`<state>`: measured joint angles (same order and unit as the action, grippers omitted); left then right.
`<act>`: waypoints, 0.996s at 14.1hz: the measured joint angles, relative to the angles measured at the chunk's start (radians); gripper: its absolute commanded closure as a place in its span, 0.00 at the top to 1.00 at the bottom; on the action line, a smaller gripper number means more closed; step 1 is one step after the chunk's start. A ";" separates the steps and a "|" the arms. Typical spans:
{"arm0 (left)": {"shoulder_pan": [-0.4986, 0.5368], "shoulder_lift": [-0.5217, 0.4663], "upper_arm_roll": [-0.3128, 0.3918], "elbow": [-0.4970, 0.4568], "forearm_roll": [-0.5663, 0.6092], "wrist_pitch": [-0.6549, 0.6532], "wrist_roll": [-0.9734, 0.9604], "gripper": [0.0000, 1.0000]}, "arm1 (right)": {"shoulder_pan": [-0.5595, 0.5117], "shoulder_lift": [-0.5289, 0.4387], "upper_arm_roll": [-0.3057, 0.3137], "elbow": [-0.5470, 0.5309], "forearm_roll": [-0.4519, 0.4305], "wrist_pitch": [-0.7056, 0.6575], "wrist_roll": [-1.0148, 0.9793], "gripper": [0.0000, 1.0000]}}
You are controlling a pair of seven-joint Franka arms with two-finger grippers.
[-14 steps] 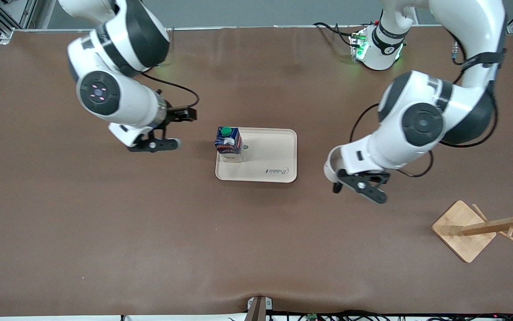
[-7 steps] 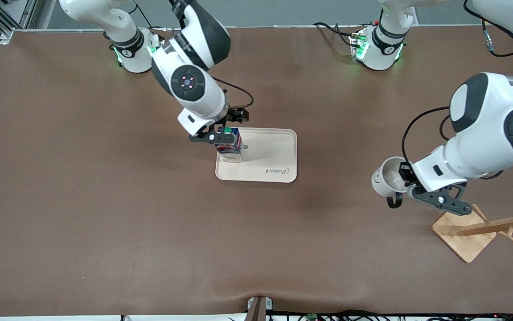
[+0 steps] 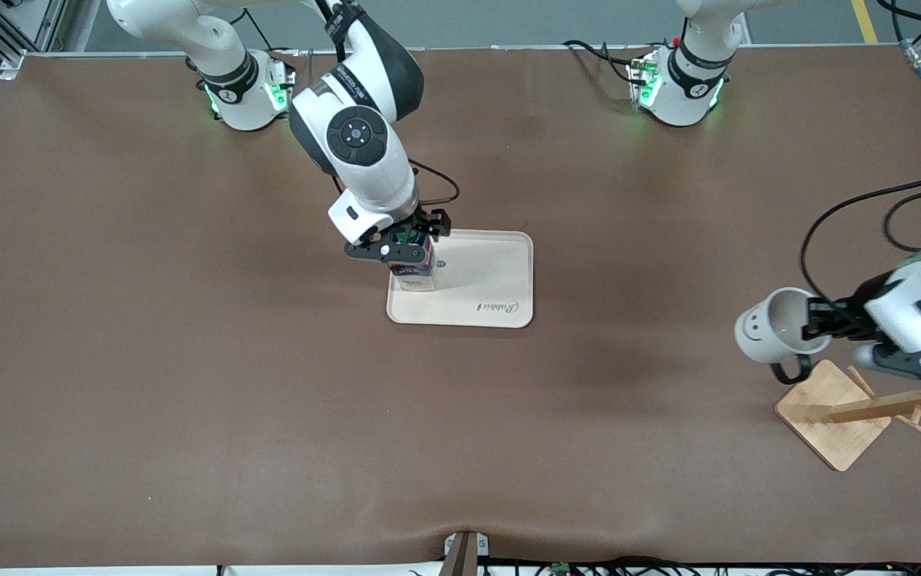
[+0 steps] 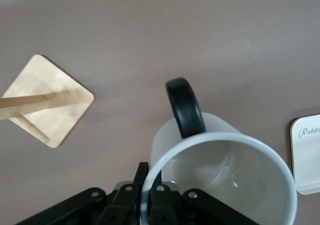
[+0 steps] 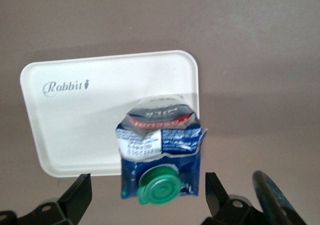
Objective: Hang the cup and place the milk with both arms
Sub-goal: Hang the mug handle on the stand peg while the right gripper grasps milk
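The milk carton's white base needs to stay free for placing, so my right gripper should grab the carton by its green-capped top [image 5: 161, 181] next.
The dark blue milk carton [image 3: 414, 276] with a green cap [image 5: 159, 185] stands upright on a cream tray [image 3: 492, 272], at the corner toward the right arm's end. My right gripper [image 3: 404, 244] is open, its fingers either side of the carton's top [image 5: 160, 145] without touching it. My left gripper [image 3: 820, 324] is shut on the rim of the white cup [image 3: 772, 326]. It holds the cup upright in the air beside the wooden rack [image 3: 828, 408], black handle [image 4: 185, 107] pointing to the front.
The rack's square base [image 4: 55, 102] sits near the table edge at the left arm's end, its pole [image 3: 900, 402] and pegs leaning toward the table edge. The tray's corner [image 4: 306, 155] shows in the left wrist view. Bare brown table lies between tray and rack.
My left gripper has carried the cup toward the rack. My right gripper has come in from the right arm's end and now straddles the milk's top.
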<state>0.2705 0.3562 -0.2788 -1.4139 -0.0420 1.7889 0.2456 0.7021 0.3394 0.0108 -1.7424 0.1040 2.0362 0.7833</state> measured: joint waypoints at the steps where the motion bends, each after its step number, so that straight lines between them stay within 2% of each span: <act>1: 0.027 -0.009 0.000 0.000 -0.009 0.000 0.047 0.00 | 0.002 0.000 -0.001 -0.001 -0.008 0.001 0.014 1.00; 4: 0.081 -0.026 -0.001 0.000 -0.019 0.000 0.209 0.00 | 0.020 0.004 -0.001 -0.007 -0.076 0.015 0.087 1.00; 7: 0.129 -0.026 -0.001 -0.002 -0.021 0.000 0.363 0.00 | 0.034 0.024 -0.001 -0.010 -0.097 0.041 0.115 1.00; 8: 0.147 -0.026 0.000 -0.004 -0.032 0.000 0.414 0.00 | 0.037 0.029 -0.001 -0.010 -0.099 0.049 0.118 0.68; 9: 0.161 -0.025 0.001 -0.005 -0.047 0.000 0.458 0.00 | 0.038 0.034 -0.001 -0.010 -0.101 0.054 0.124 0.25; 10: 0.169 -0.025 0.003 -0.007 -0.055 0.000 0.490 0.00 | 0.039 0.036 -0.001 -0.010 -0.102 0.054 0.133 0.03; 11: 0.170 -0.024 0.003 -0.009 -0.056 0.000 0.514 0.00 | 0.039 0.036 -0.001 -0.010 -0.102 0.054 0.148 0.00; 14: 0.170 -0.023 0.003 -0.016 -0.056 -0.002 0.571 0.00 | 0.039 0.029 -0.004 -0.003 -0.104 0.019 0.191 0.00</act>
<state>0.4410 0.3328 -0.2762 -1.4300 -0.0984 1.7868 0.8163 0.7410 0.3686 0.0066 -1.7457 0.0002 2.0551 0.9738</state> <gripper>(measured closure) 0.952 0.401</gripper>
